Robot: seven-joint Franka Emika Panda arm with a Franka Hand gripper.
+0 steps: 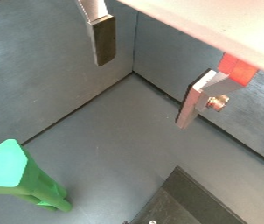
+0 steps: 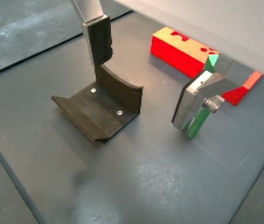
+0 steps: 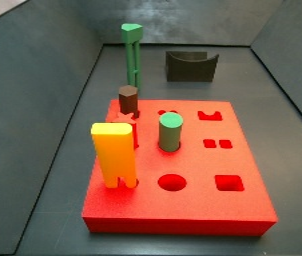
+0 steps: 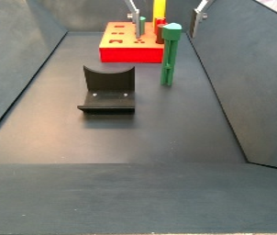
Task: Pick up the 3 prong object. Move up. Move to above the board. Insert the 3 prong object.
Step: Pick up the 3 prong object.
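Next, my gripper needs to grab the 3 prong object by its triangular top (image 3: 132, 30) to lift it and insert it into the board (image 3: 241, 205).
The 3 prong object (image 3: 131, 55) is a tall, slender green post with a triangular top, standing upright on the floor behind the board (image 3: 241, 205) and next to the fixture (image 3: 190, 65). It also shows in a side view (image 4: 170, 55) and in a wrist view (image 1: 12, 171). In a wrist view only a green strip of it (image 2: 197, 128) shows behind one finger. My gripper (image 1: 152, 70) is open and empty, above and beside the post, with its fingertips (image 4: 135, 13) at the top edge of a side view. It also shows open in a wrist view (image 2: 148, 74).
On the red board (image 4: 119, 50) stand a yellow two-legged block (image 3: 112, 155), a short green cylinder (image 3: 171, 132) and a brown hexagonal prism (image 3: 127, 100). The dark fixture (image 4: 106, 90) stands on the floor (image 2: 158, 179). Grey walls (image 4: 233, 64) enclose the floor on both sides.
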